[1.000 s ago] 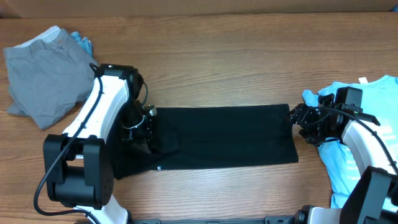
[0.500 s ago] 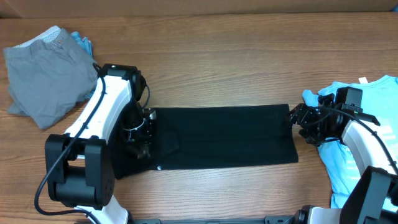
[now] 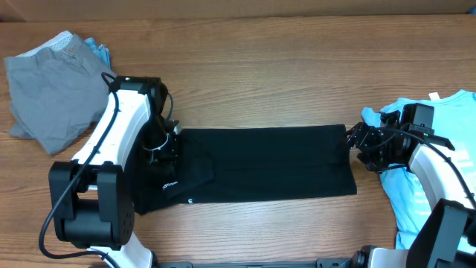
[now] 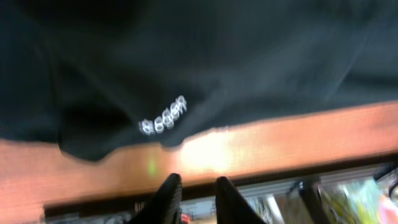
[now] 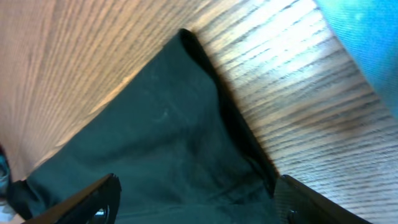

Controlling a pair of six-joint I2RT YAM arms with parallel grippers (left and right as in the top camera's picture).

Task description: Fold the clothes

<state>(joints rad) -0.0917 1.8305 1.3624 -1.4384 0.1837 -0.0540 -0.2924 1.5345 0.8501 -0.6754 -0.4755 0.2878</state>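
My right gripper is to grab the black garment [image 3: 268,164] next, by its edge farthest from the white logo. Then I fold that end of the garment inward over the rest.
A black garment [image 3: 268,164] lies spread flat across the middle of the table. A small white logo [image 3: 169,184] shows near its left end, and also in the left wrist view [image 4: 163,118]. My left gripper [image 3: 165,165] hovers over that left end. Its fingertips [image 4: 198,194] are almost together with nothing between them, past the cloth's front edge. My right gripper [image 3: 358,147] is at the garment's right edge. It is wide open [image 5: 199,205], with the black cloth [image 5: 168,143] lying between the fingers.
A grey garment [image 3: 52,93] lies crumpled at the back left with a bit of blue cloth [image 3: 97,50] behind it. A light blue garment [image 3: 439,160] lies at the right edge under my right arm, and also shows in the right wrist view [image 5: 367,37].
My left gripper has shifted a little left over the garment's left end. The bunched fold there has settled and the white logo now shows. The right arm has not moved.
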